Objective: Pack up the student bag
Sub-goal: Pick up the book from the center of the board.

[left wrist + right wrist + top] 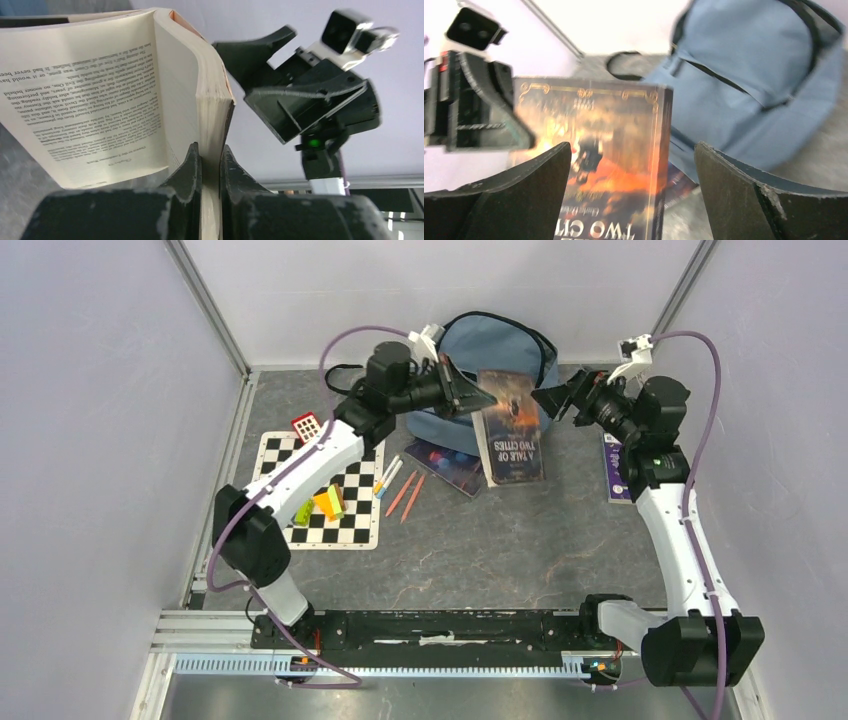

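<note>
My right gripper grabs the book's spine next, since this leaves the book's page edge free to enter the bag (pixel 500 345) first.
The student bag (pixel 500 345) is a blue-grey backpack lying at the back of the table; it also shows at the upper right of the right wrist view (pixel 749 75). In front of it a paperback, "A Tale of Two Cities" (pixel 515 440), is held tilted in the air with its top edge raised. My left gripper (pixel 480 392) is shut on the book's upper left edge. In the left wrist view the fingers (pixel 192 165) pinch the cover and a wad of pages (pixel 125 85). My right gripper (pixel 546 400) is open just right of the book. Its jaws (pixel 632 150) straddle the spine (pixel 614 160) without touching it.
A chessboard mat (pixel 320 490) with yellow, green and orange blocks (pixel 325 505) lies at the left, a red gadget (pixel 305 425) at its corner. Pens (pixel 387 475), orange pencils (pixel 406 495), a dark booklet (pixel 445 462) and a purple book (pixel 614 470) lie on the grey table.
</note>
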